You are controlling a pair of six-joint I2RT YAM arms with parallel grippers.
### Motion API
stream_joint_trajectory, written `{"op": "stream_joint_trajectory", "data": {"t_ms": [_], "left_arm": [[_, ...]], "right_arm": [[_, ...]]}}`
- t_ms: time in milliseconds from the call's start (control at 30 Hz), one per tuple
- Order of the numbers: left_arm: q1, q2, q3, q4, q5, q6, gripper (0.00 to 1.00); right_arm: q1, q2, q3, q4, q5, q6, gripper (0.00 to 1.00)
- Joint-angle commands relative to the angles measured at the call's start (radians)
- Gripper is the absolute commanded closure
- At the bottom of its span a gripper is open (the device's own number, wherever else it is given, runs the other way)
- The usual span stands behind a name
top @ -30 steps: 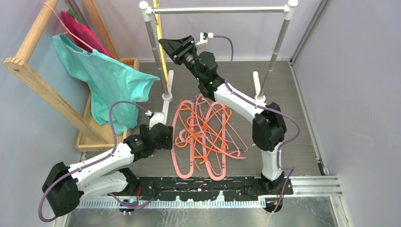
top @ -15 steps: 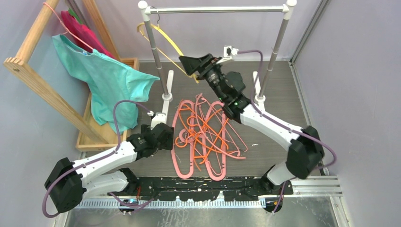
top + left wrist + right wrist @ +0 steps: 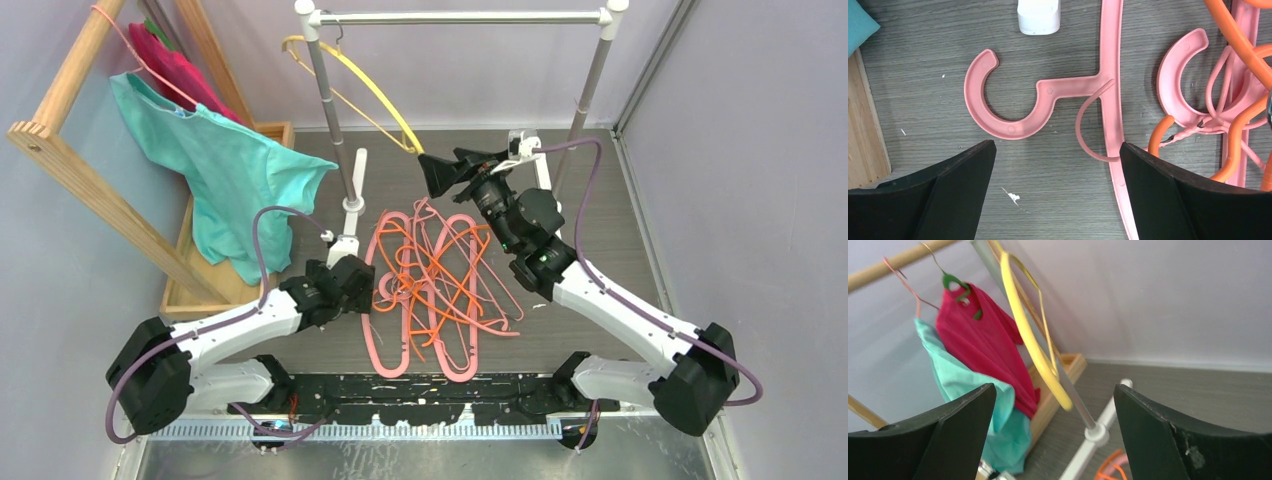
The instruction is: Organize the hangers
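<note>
My right gripper grabs a pink hanger's arm beside its hook next, which leaves the hook free to hang on the metal bar (image 3: 460,18).
A yellow hanger (image 3: 365,88) hangs by its hook from the left end of the metal rail (image 3: 460,18) and tilts out to the right; the right wrist view shows it (image 3: 1032,340) free of any grip. My right gripper (image 3: 442,172) is open and empty, a short way right of and below the hanger's lower tip (image 3: 1054,405). Several pink and orange hangers (image 3: 432,285) lie tangled on the floor. My left gripper (image 3: 355,283) hovers open at the pile's left edge (image 3: 1058,165), just short of a pink hanger's hook (image 3: 1008,107), touching nothing.
The rail's left post (image 3: 330,110) and its white foot (image 3: 1038,16) stand close to the pile. A wooden rack (image 3: 70,150) at the left carries teal (image 3: 235,170) and magenta garments, above a wooden tray (image 3: 185,290). Walls close in on both sides.
My right gripper opened and let go of the yellow hanger, which now hangs on the rail; the arm drew back right and down. The left gripper edged toward the pile.
</note>
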Motion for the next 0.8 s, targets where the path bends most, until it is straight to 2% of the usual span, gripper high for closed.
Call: {"op": "stream_joint_trajectory", "data": {"t_ms": [0, 100, 267, 367, 433, 533, 767], "left_arm": [[0.004, 0.01, 0.039, 0.058, -0.002, -0.002, 0.02], [0.004, 0.025, 0.04, 0.063, -0.004, -0.002, 0.02], [0.003, 0.035, 0.055, 0.055, -0.003, -0.002, 0.02], [0.004, 0.028, 0.058, 0.049, -0.009, -0.005, 0.02], [0.004, 0.019, 0.059, 0.04, -0.012, -0.01, 0.02], [0.004, 0.001, 0.052, 0.036, -0.014, -0.014, 0.02], [0.004, 0.011, 0.043, 0.034, -0.028, -0.011, 0.02]], "right_arm": [[0.013, -0.075, -0.05, -0.17, 0.044, -0.068, 0.06], [0.019, -0.097, -0.073, -0.312, 0.081, -0.066, 0.1], [0.083, 0.025, -0.002, -0.67, 0.058, -0.147, 0.35], [0.11, 0.109, -0.006, -0.793, 0.032, -0.15, 0.53], [0.111, 0.117, -0.049, -0.813, -0.04, -0.136, 0.61], [0.114, 0.123, -0.103, -0.805, -0.138, -0.131, 0.63], [0.137, 0.174, -0.131, -0.83, -0.197, -0.149, 0.63]]}}
